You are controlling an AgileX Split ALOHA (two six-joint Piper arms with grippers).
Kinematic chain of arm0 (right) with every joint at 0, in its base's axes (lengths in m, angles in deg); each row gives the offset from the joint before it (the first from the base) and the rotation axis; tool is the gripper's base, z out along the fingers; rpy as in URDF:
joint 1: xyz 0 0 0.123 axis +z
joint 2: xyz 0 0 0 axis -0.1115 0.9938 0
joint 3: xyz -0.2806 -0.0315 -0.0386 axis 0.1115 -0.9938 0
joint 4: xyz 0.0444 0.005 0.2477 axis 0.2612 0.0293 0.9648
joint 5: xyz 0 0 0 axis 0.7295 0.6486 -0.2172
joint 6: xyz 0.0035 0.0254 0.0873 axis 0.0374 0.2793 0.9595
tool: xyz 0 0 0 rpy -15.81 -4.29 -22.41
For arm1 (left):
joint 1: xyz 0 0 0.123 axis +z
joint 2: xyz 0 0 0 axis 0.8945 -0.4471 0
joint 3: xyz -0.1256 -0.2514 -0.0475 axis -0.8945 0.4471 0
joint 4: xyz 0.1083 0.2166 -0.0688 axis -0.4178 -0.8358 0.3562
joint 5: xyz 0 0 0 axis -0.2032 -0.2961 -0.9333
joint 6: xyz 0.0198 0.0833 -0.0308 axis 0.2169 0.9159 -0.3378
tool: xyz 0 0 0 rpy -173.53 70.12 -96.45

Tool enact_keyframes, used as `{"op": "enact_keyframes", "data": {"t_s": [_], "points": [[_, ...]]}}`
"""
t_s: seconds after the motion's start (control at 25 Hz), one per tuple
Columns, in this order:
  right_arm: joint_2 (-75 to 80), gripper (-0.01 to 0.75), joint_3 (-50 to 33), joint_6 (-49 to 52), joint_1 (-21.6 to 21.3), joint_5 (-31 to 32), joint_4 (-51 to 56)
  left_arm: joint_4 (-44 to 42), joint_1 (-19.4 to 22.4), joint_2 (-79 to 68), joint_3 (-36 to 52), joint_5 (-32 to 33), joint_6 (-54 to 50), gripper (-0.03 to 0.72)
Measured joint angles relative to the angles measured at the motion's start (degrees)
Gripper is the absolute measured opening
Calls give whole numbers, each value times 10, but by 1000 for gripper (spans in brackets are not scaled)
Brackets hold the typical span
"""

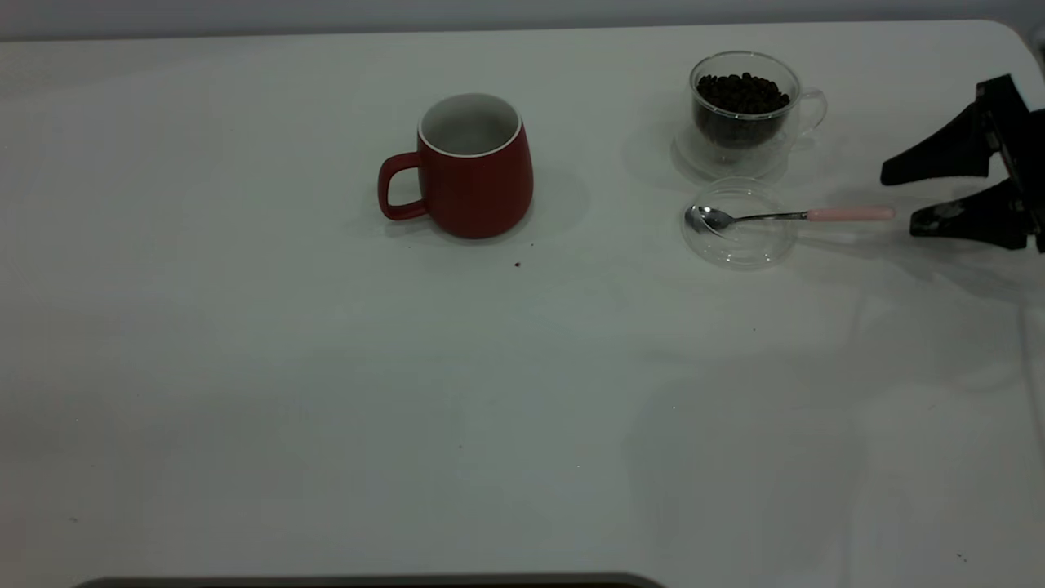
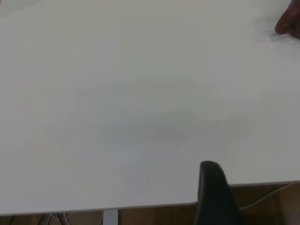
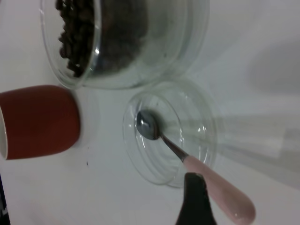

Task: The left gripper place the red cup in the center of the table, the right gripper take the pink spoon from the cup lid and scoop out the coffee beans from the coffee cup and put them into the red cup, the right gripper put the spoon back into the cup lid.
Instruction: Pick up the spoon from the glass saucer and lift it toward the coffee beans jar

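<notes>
My right gripper needs to move toward the cup lid [image 1: 739, 237] before it closes on the spoon. My fingers only reach the pink spoon's end [image 1: 887, 212].
The red cup [image 1: 469, 167] stands upright near the middle of the table [image 1: 326, 408], handle to the left, nothing visible in it. The clear coffee cup [image 1: 743, 106] with coffee beans [image 1: 741, 91] stands at the back right. In front of it lies the cup lid [image 1: 739, 237] with the pink spoon [image 1: 849, 214] resting in it, handle pointing right. My right gripper [image 1: 898, 200] is open just at the handle's end, not touching it. In the right wrist view one finger [image 3: 194, 201] sits beside the spoon [image 3: 220, 192]. Of my left gripper only one finger [image 2: 213, 192] shows, over the table edge.
A few dark specks [image 1: 517, 264] lie in front of the red cup. The table's edge [image 2: 140, 204] runs under the left wrist, and a sliver of the red cup [image 2: 290, 23] shows far off. Wide bare tabletop spans the front and left.
</notes>
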Motion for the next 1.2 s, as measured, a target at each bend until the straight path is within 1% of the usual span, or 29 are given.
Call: {"op": "enact_keyframes", "data": {"t_s": [0.28, 0.56, 0.72, 0.84, 0.92, 1.0, 1.08, 1.2], "points": [[19, 596, 2, -24, 6, 31, 27, 0, 0, 0, 0, 0, 1, 493], [39, 593, 3, -45, 31, 33, 48, 0, 0, 0, 0, 0, 1, 493], [40, 590, 3, -63, 33, 33, 69, 0, 0, 0, 0, 0, 1, 493], [40, 565, 3, -64, 33, 33, 65, 0, 0, 0, 0, 0, 1, 493], [40, 524, 3, -64, 33, 33, 54, 0, 0, 0, 0, 0, 1, 493], [40, 457, 3, -64, 33, 32, 49, 0, 0, 0, 0, 0, 1, 493], [40, 349, 3, -64, 33, 32, 48, 0, 0, 0, 0, 0, 1, 493], [40, 140, 3, -62, 33, 39, 47, 0, 0, 0, 0, 0, 1, 493]]}}
